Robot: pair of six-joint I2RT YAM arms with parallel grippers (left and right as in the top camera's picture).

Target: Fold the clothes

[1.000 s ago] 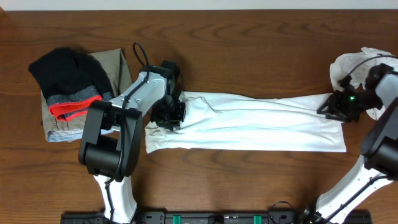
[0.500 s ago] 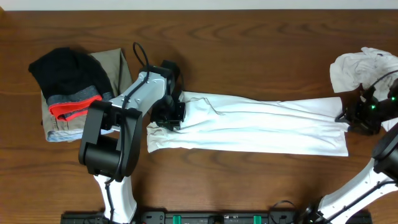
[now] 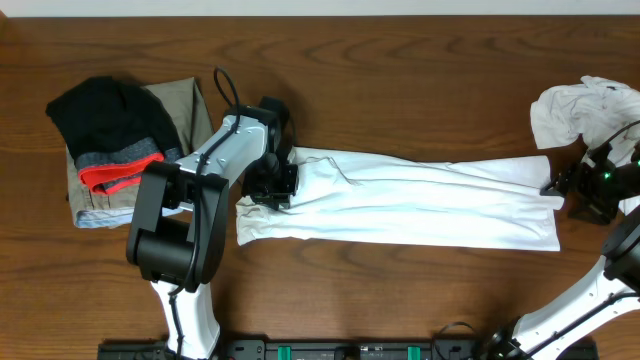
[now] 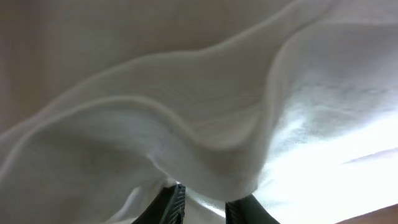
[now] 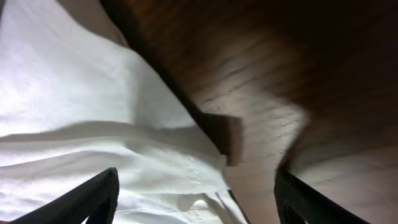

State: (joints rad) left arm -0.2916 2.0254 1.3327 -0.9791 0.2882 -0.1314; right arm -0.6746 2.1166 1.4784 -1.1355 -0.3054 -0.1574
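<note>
My right gripper grabs the stretched white garment by the middle of its end edge nearest the crumpled garment point(image 3: 554, 198) point(image 5: 212, 176) next, to fold the garment's end inward.
A white garment point(image 3: 420, 205) lies stretched in a long band across the middle of the table. My left gripper point(image 3: 272, 183) sits on its left end; in the left wrist view the jaws point(image 4: 202, 198) are pinched on a fold of the white cloth point(image 4: 186, 93). My right gripper point(image 3: 590, 190) is open just past the garment's right end; in the right wrist view its fingers point(image 5: 196, 179) stand wide apart over the cloth's corner point(image 5: 74, 93) and bare wood. A second white garment point(image 3: 585, 105) lies crumpled at the far right.
A stack of folded clothes sits at the left: a black piece point(image 3: 105, 115) on top, a grey piece with red trim point(image 3: 120, 172), and khaki cloth point(image 3: 188, 105) beneath. The wooden table point(image 3: 400, 80) runs to the back edge.
My right gripper has let go of the garment's right end and moved right, off the cloth. The right end now lies flat. The left arm has not moved.
</note>
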